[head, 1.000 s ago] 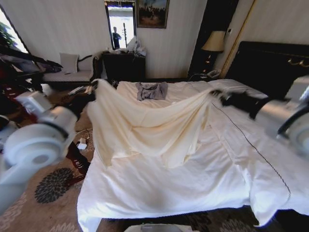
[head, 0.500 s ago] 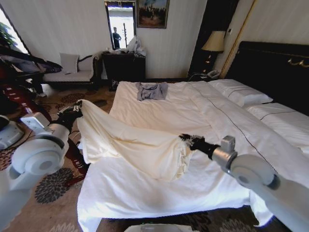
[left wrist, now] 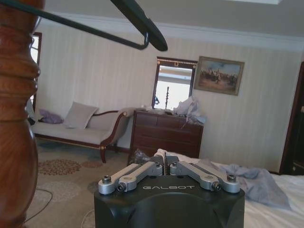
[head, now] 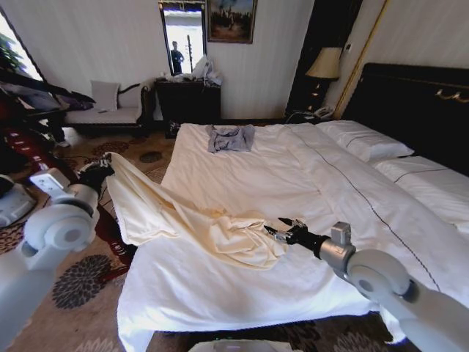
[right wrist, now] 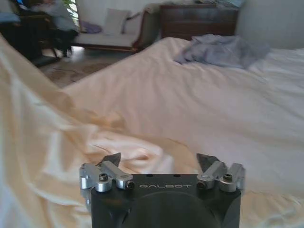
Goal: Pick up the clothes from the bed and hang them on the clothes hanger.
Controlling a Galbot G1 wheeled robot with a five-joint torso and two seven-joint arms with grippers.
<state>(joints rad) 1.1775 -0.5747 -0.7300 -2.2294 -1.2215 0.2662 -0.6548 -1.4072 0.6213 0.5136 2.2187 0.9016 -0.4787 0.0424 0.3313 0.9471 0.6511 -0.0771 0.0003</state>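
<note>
The cream clothes [head: 190, 220] lie bunched in slack folds on the bed, so my right gripper grips the clothes by their far corner [head: 274, 229] next.
The pale cream clothes [head: 190, 220] trail from the left edge of the white bed [head: 315, 183] down onto its near middle, bunched in folds. My left gripper [head: 97, 171] is off the bed's left side, shut on one corner of the clothes and holding it up. In the left wrist view that gripper [left wrist: 166, 166] is shut, with the thin black clothes hanger [left wrist: 95, 29] overhead beside a reddish wooden post [left wrist: 16, 123]. Over the bunched end, my right gripper [head: 275, 231] stands open; in the right wrist view the right gripper [right wrist: 159, 161] holds nothing and the clothes [right wrist: 47, 142] lie below.
A small blue-grey garment [head: 230, 137] lies at the far end of the bed. White pillows [head: 366, 139] and a dark headboard [head: 410, 95] are on the right. A dresser [head: 188, 100] and sofa [head: 102, 110] line the far wall. Cables and a white box [head: 124, 218] lie on the carpet.
My right gripper has opened and let go of the clothes, whose right end dropped onto the bed. The left gripper drew its corner farther left, away from the bed.
</note>
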